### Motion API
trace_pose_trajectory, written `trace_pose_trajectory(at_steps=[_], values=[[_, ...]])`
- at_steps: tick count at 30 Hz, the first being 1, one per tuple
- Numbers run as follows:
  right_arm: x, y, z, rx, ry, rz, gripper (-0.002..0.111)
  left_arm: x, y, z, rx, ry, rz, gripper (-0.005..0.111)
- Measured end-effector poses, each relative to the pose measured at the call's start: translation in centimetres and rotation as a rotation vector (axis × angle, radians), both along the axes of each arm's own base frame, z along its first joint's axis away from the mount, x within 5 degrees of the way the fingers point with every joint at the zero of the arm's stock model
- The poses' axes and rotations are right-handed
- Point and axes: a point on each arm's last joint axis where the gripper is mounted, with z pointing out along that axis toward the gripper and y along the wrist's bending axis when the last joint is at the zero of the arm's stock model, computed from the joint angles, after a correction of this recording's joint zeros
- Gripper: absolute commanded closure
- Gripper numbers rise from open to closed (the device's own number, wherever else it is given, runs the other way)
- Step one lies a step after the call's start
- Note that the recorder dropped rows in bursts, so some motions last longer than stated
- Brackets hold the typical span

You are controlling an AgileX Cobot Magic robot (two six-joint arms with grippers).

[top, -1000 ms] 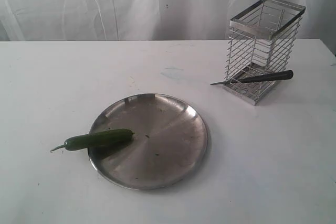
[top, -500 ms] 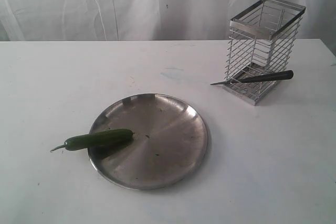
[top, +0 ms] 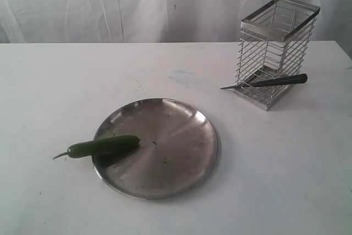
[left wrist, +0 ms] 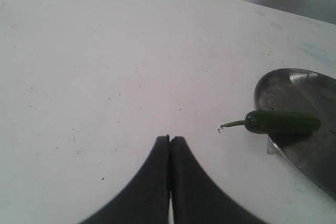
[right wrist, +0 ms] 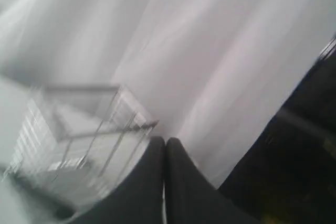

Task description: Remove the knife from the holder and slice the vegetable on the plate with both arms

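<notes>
The right gripper will next grab the knife by its black handle (top: 287, 80) to slice the vegetable (top: 103, 146).
The steel plate (top: 165, 141) lies on the white table, with the dark green vegetable (top: 103, 146) across its left rim, stem pointing off the plate. The chrome wire holder (top: 275, 48) stands at the back right. The knife (top: 269, 82) pokes sideways through its lower bars, blade tip to the left, black handle to the right. Neither arm shows in the exterior view. My left gripper (left wrist: 170, 139) is shut and empty over bare table, short of the vegetable (left wrist: 281, 121) and the plate (left wrist: 310, 150). My right gripper (right wrist: 165, 141) is shut and empty near the blurred holder (right wrist: 79, 135).
A white cloth hangs behind the table. A faint blue smear (top: 179, 75) marks the tabletop behind the plate. A dark object (right wrist: 299, 156) fills one side of the right wrist view.
</notes>
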Motion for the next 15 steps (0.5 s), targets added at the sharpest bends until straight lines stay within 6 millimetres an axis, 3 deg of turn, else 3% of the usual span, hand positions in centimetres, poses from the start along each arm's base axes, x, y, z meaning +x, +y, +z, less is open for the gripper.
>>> trace_pose_trajectory(at_steps=[4,7,10,15], values=[[5.2,-0.8,-5.5,0.226,0.452,-0.083,0.108,0.0,0.0,0.0,0.0,0.0,0.0,0.107],[7.4,-1.8,-7.5,0.356,0.7,-0.174,0.108,0.0,0.0,0.0,0.0,0.0,-0.006,0.107],[8.4,-2.5,-7.4,0.386,0.822,-0.205,0.108,0.0,0.0,0.0,0.0,0.0,-0.008,0.107],[10.5,-3.6,-4.6,0.438,0.825,-0.227,0.105,0.0,0.0,0.0,0.0,0.0,-0.008,0.107]])
